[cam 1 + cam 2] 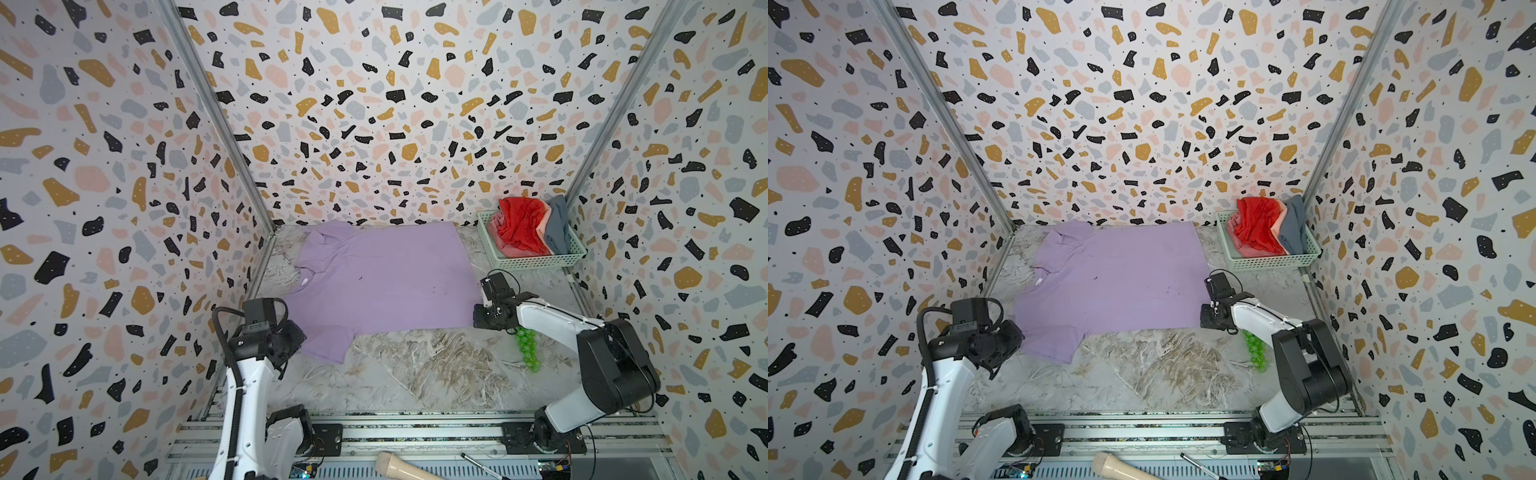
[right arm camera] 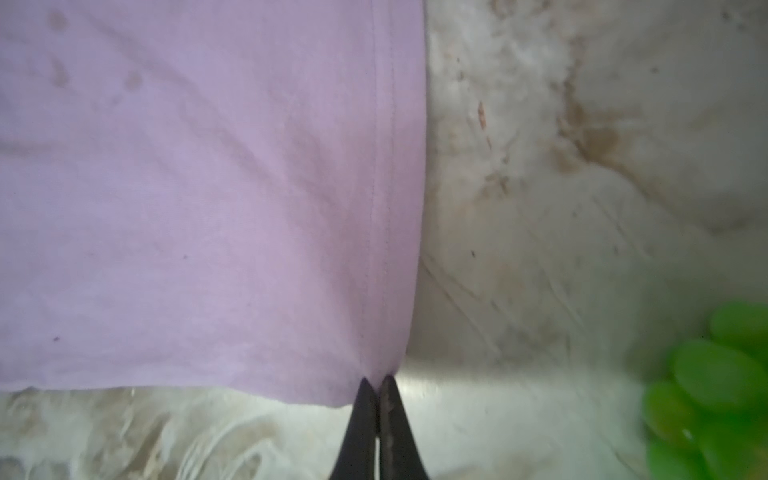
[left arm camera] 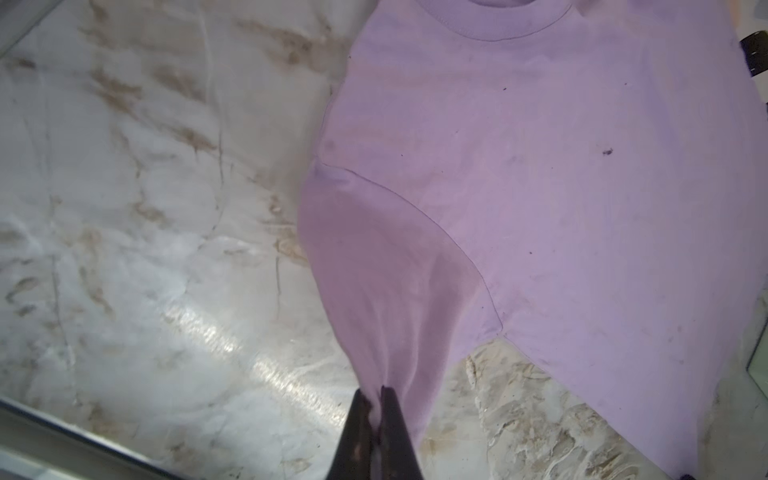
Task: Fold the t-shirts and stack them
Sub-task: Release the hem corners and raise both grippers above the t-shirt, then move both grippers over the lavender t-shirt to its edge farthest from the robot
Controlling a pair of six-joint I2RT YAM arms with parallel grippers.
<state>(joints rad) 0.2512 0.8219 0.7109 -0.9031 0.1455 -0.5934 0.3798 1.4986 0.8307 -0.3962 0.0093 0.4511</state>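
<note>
My left gripper still keeps hold of the near sleeve and should move it about 5 cm back toward my base and about 3 cm down first, then let go. The sleeve stands short for now, the collar side rumpled.
A lavender-purple t-shirt (image 1: 382, 278) (image 1: 1117, 278) lies spread flat on the marble table, collar toward the left wall and hem toward the right. My left gripper (image 3: 376, 390) is shut on the near sleeve of that t-shirt (image 3: 540, 166), and the cloth bunches up into the jaws. My right gripper (image 2: 376, 380) is shut on the near hem corner of the t-shirt (image 2: 208, 187). A red t-shirt (image 1: 521, 224), a salmon pink one (image 1: 519, 251) and a blue-grey one (image 1: 559, 228) sit crumpled in the basket.
The pale green mesh basket (image 1: 536, 262) stands at the back right corner. A cluster of green plastic grapes (image 1: 528, 351) (image 2: 715, 395) lies under the right arm. A beige handle (image 1: 399, 467) and a pen (image 1: 478, 461) rest on the front rail. Patterned walls close three sides.
</note>
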